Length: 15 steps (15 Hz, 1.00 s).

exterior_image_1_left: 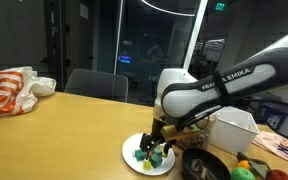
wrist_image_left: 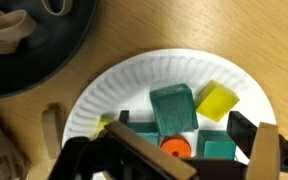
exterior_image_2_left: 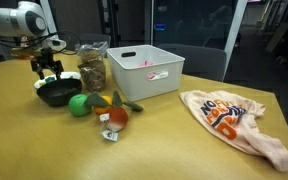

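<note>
I need to close my gripper now. Closing now would hold the big teal block. My fingertips are level with the block's sides, and the block's near end is between them.
My gripper (wrist_image_left: 182, 126) hangs open just above a white paper plate (wrist_image_left: 124, 85), its two dark fingers (wrist_image_left: 242, 131) standing either side of a cluster of blocks. Between them lie a big teal block (wrist_image_left: 172, 105) and an orange cylinder (wrist_image_left: 176, 148), with a smaller teal block (wrist_image_left: 219, 148) and a yellow block (wrist_image_left: 217, 100) close by. Nothing is gripped. In both exterior views the gripper (exterior_image_1_left: 156, 148) (exterior_image_2_left: 46, 72) points down over the plate (exterior_image_1_left: 132, 152). The black bowl hides part of the plate in an exterior view.
A black bowl (wrist_image_left: 34, 40) (exterior_image_1_left: 204, 165) (exterior_image_2_left: 56, 97) sits right beside the plate. A white bin (exterior_image_2_left: 144, 70) (exterior_image_1_left: 234, 130), a clear plastic bag of brown bands (exterior_image_2_left: 92, 70), a green ball (exterior_image_2_left: 79, 105), toy food (exterior_image_2_left: 117, 117) and an orange-white bag (exterior_image_2_left: 234, 120) (exterior_image_1_left: 9, 90) share the wooden table.
</note>
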Motion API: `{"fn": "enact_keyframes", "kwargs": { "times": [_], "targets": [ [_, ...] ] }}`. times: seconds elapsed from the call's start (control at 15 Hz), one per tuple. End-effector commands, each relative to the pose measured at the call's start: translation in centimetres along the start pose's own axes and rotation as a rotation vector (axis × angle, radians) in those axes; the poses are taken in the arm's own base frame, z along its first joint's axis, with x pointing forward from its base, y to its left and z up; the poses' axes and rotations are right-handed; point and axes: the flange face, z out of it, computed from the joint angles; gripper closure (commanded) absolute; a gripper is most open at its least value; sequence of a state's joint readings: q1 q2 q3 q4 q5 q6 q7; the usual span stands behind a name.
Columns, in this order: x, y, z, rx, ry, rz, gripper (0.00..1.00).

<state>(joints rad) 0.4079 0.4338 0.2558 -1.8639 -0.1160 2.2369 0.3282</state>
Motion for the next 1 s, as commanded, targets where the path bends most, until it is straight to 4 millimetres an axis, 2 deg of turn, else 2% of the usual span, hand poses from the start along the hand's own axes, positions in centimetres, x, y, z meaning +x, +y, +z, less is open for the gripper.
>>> {"fn": "enact_keyframes", "kwargs": {
  "times": [0.0,0.33,0.4,0.47,0.93],
  "targets": [
    [1.2,0.0,-0.2,-0.001,-0.024,-0.016,0.00],
    [1.8,0.2,0.3,0.011,-0.056,-0.014,0.00],
    [1.9,0.3,0.4,0.016,-0.059,-0.016,0.25],
    [1.9,0.3,0.4,0.020,-0.064,-0.014,0.26],
    [2.3,0.8,0.0,0.030,-0.090,0.009,0.80]
  ]
}}
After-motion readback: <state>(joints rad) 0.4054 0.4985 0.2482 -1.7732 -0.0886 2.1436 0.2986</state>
